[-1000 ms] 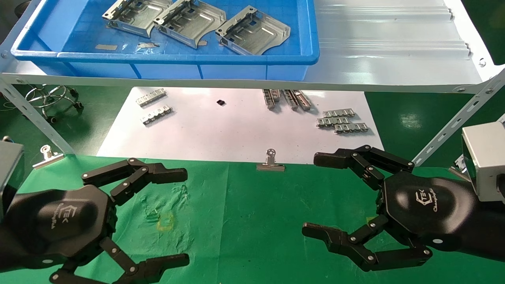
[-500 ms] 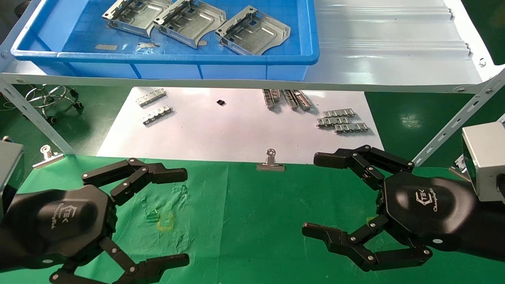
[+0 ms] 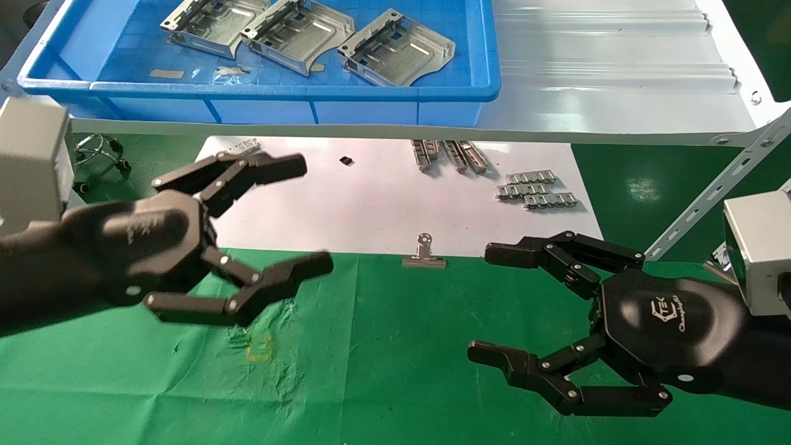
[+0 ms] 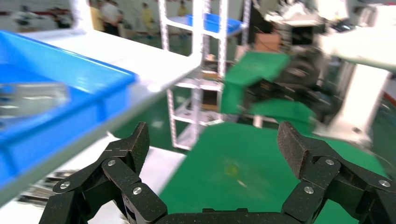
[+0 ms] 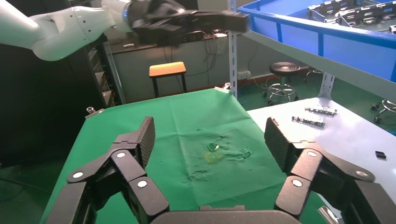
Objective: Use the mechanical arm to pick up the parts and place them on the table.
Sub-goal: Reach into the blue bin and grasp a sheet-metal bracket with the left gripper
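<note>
The silver part should be grabbed next by its folded edge (image 3: 371, 36) with my left gripper, to move a part from the blue bin (image 3: 259, 93) onto the table.
Three silver sheet-metal parts (image 3: 395, 49) lie side by side in a blue bin (image 3: 259, 93) on the white shelf. My left gripper (image 3: 309, 213) is open and empty, raised above the green table (image 3: 383, 346) just below the bin's front wall. My right gripper (image 3: 488, 303) is open and empty, high over the table at the right. In the left wrist view the left gripper (image 4: 212, 144) spreads wide over the green cloth, with the bin (image 4: 60, 112) beside it. In the right wrist view the right gripper (image 5: 210, 137) frames the faint yellow mark (image 5: 213, 156).
A white paper sheet (image 3: 371, 204) beyond the cloth carries small notched silver strips (image 3: 534, 188) and a tiny black piece (image 3: 346, 161). Binder clips (image 3: 424, 254) pin the cloth's far edge. The white shelf (image 3: 618, 74) overhangs the paper, with a slanted brace (image 3: 717, 185) at the right.
My left gripper has risen and moved forward towards the blue bin, still open. My right gripper has shifted only slightly.
</note>
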{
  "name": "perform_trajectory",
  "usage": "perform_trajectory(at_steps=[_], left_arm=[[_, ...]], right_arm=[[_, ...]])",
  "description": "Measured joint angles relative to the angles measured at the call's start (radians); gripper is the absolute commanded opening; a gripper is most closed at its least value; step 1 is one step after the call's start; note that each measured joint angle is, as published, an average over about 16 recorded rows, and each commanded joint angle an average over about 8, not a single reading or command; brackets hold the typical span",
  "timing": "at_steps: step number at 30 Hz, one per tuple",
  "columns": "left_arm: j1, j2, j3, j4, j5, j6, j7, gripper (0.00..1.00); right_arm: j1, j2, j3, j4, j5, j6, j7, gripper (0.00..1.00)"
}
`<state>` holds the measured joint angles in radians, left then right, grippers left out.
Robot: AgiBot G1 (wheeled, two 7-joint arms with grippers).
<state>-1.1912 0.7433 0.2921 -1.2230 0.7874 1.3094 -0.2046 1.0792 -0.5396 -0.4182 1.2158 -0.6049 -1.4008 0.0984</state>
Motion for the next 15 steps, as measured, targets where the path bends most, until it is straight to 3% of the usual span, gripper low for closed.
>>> perform_trajectory(at_steps=[15], left_arm=[[-0.350, 0.230, 0.120, 0.275, 0.235, -0.181, -0.019, 1.00]], right_arm=[[0.000, 0.000, 0.000, 0.000, 0.000, 0.000, 0.000, 0.00]])
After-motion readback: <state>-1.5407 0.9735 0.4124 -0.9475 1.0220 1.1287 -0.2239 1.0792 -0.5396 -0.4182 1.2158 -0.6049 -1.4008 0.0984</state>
